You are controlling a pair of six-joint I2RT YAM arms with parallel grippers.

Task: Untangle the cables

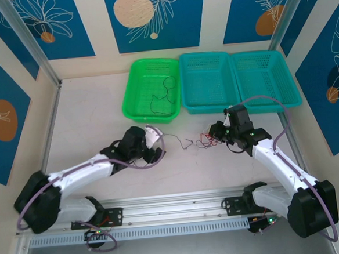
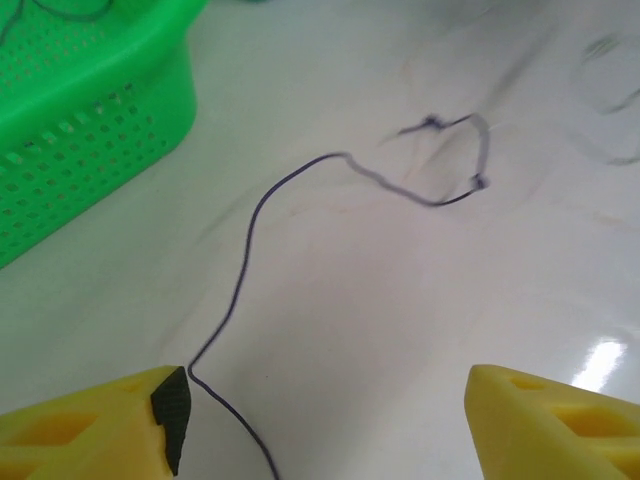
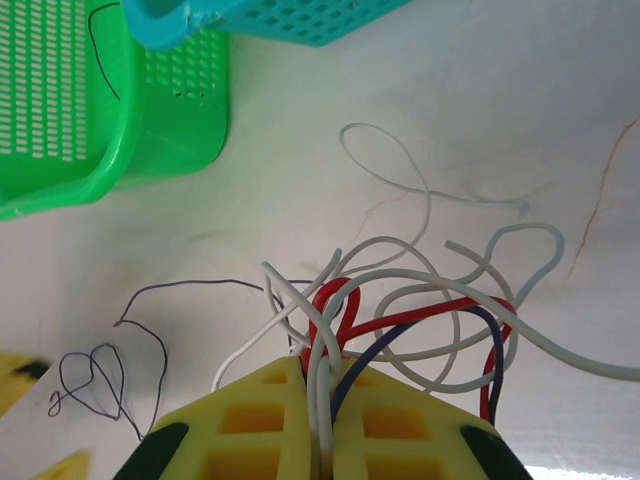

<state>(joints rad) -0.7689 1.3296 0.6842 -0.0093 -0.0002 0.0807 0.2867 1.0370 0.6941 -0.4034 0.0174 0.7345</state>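
Note:
I should reach with my left gripper and grab the purple cable's loose part (image 1: 176, 137), away from the tangle, so I can pull it free for the green basket (image 1: 133, 89).
A tangle of white, red and dark blue cables (image 3: 420, 300) sits on the white table, and my right gripper (image 3: 325, 400) is shut on its near strands. From above, the tangle (image 1: 204, 140) lies just left of the right gripper (image 1: 218, 136). One thin purple cable (image 2: 248, 235) runs loose across the table, from a curl beside my left finger up to a small loop. My left gripper (image 2: 325, 420) stands wide open over it, holding nothing; from above it (image 1: 158, 145) is left of that purple strand (image 1: 185, 143). A black cable (image 1: 164, 95) lies in the green basket (image 1: 133, 89).
Two teal baskets (image 1: 208, 104) (image 1: 269, 99) stand side by side right of the green one, along the back of the table. The green basket's wall (image 2: 90, 120) is close on the left gripper's far left. A metal rail (image 1: 174, 199) runs along the near edge.

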